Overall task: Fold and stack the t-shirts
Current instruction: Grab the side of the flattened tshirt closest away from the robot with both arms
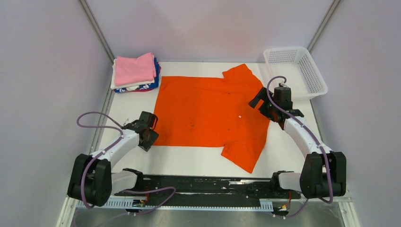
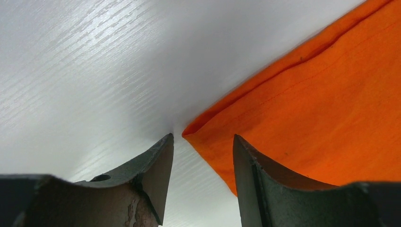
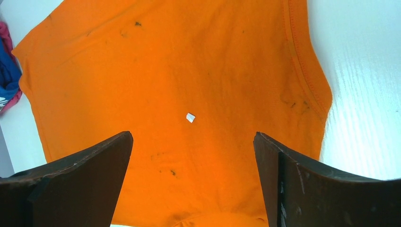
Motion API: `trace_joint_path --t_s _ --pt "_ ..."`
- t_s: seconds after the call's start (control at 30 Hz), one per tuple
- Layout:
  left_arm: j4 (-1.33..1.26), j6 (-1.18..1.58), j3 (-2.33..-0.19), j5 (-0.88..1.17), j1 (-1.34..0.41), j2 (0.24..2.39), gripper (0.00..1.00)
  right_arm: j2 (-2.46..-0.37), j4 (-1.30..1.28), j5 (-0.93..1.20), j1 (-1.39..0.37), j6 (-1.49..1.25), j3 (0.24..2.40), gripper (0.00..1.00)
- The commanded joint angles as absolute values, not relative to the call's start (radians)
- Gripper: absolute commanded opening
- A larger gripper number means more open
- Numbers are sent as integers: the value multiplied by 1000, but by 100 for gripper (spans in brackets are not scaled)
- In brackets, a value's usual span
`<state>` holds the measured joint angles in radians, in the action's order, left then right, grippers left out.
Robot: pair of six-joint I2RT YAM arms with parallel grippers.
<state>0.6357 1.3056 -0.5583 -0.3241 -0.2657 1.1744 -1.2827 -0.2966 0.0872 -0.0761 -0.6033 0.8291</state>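
The near side of the t-shirt needs to fold over with the hem corner. My right gripper should next grab the end of the orange t-shirt's near sleeve for that.
The bright orange t-shirt lies spread flat in the middle of the table, hem to the left and sleeves to the right. My left gripper is open at its near-left hem corner. In the left wrist view that corner lies on the table, reaching in between the parted fingertips of the gripper. My right gripper is wide open and empty over the shirt's right side. The right wrist view looks down past the gripper onto the cloth. Folded pink, white and blue shirts are stacked at the back left.
A white mesh basket stands at the back right, just behind the right gripper. A small white speck lies on the orange shirt. The folded stack shows at the left edge of the right wrist view. Walls enclose the table.
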Motion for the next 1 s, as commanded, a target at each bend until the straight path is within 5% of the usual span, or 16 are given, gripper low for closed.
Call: trace_joint_path --t_s 0.0,0.17,0.33,0.7,0.97 --pt "609 1339 -577 -327 -259 1249 54 -1252 -268 64 -79 -609 836 100" --pt "610 1335 -592 -325 -259 1294 41 -1255 -276 53 -80 -606 844 100" --pt "632 1304 -624 -316 -259 1307 1 -1248 -297 31 -80 -599 852 100" --pt "721 1197 -707 -340 -251 1246 0 -1261 -783 -25 -276 -487 959 98" --pt "782 1167 -751 -343 -250 1260 0 -1256 -940 159 -507 -611 817 81"
